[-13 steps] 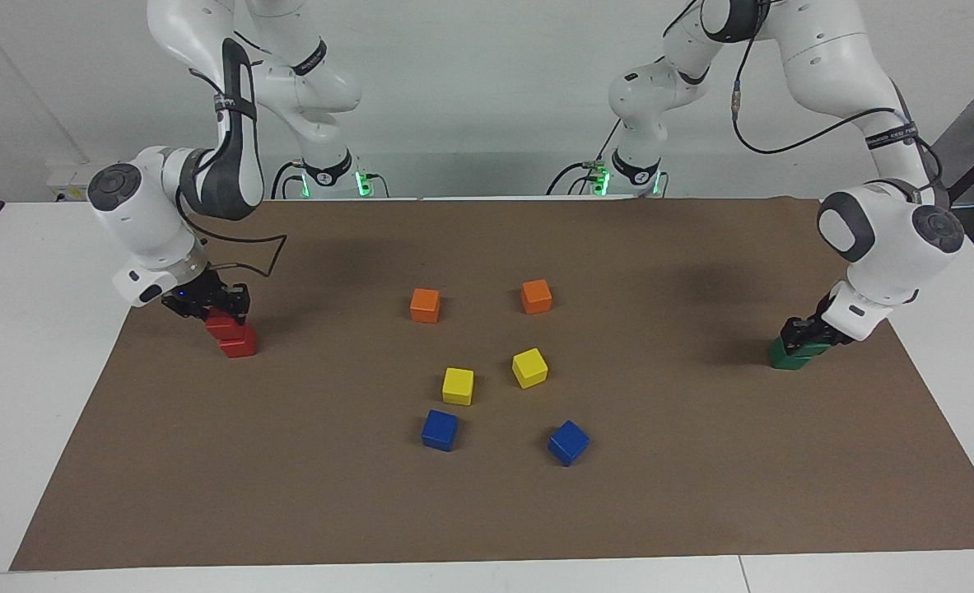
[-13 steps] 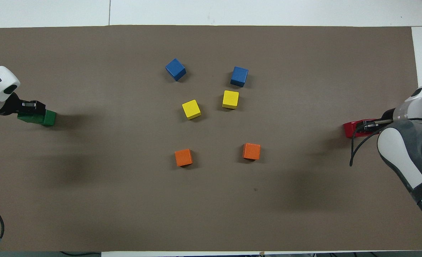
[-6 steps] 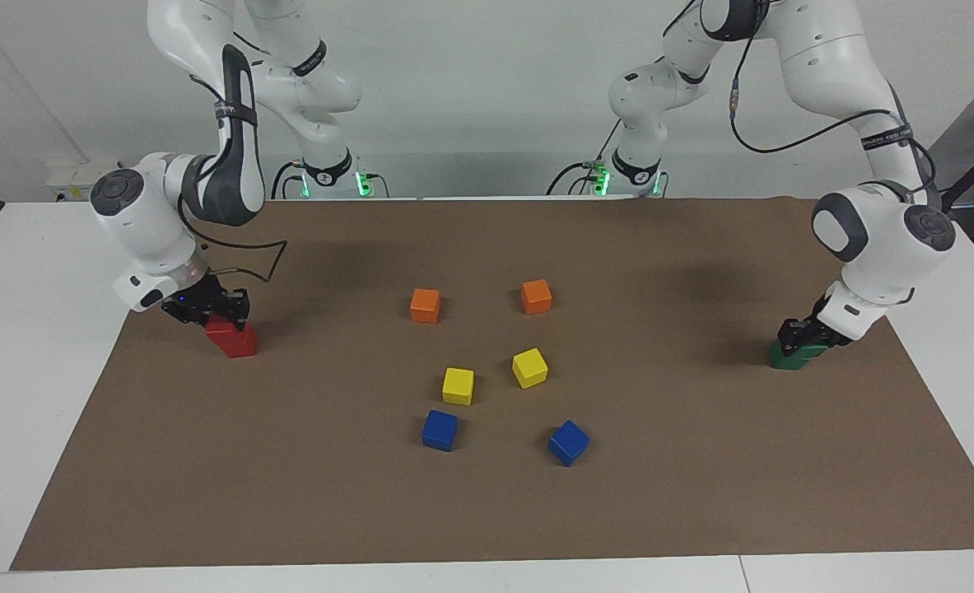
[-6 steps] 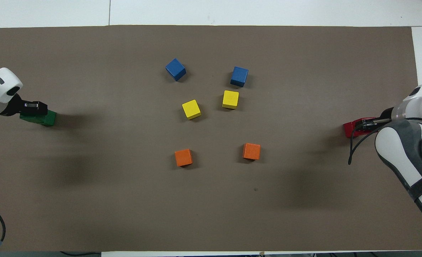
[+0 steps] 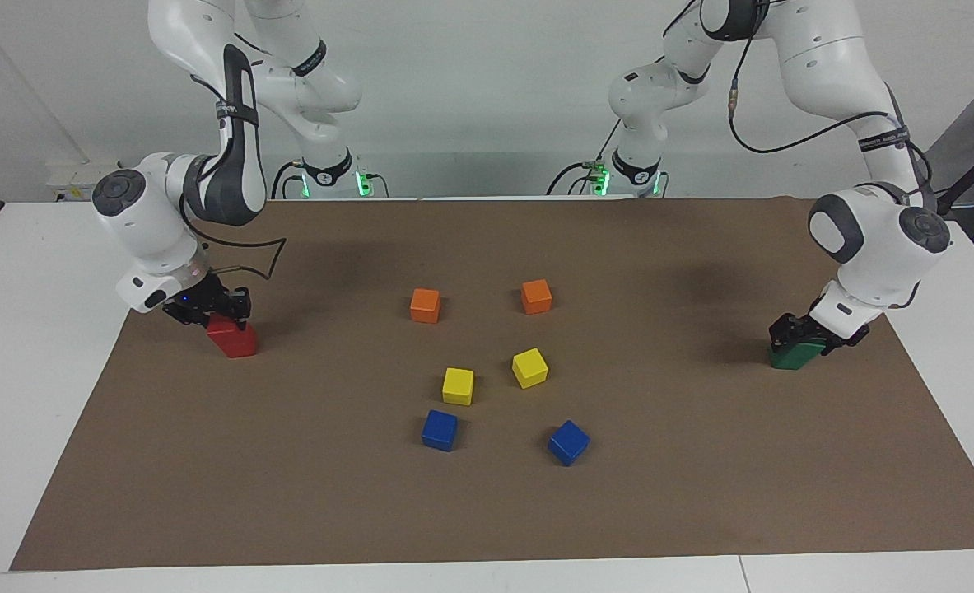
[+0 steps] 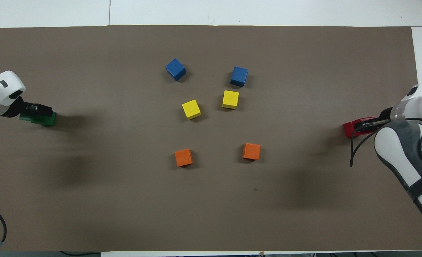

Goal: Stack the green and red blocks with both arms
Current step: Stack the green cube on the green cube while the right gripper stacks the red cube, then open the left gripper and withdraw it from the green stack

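Observation:
The upper red block is on the lower red block [image 6: 347, 131] and would stand, so it is time for my right gripper to release the upper block.
The red blocks [image 5: 235, 342] sit as one red mass near the right arm's end of the mat, the two cubes not separable by eye; they also show in the overhead view [image 6: 350, 128]. My right gripper [image 5: 219, 313] [image 6: 366, 125] is down on them, shut on the upper red block. The green blocks [image 5: 791, 359] [image 6: 48, 120] sit near the left arm's end of the mat. My left gripper [image 5: 793, 336] [image 6: 39, 110] is down on them, open around the upper green block, which it mostly hides.
In the middle of the brown mat [image 5: 487, 511] lie two orange cubes [image 5: 425, 305] [image 5: 536, 296], two yellow cubes [image 5: 458, 385] [image 5: 529, 367] and two blue cubes [image 5: 440, 430] [image 5: 568, 442], all apart from both stacks.
Both grippers have settled their blocks straighter and lower onto the blocks beneath; less of the upper red and upper green cube shows now. The other cubes have not moved.

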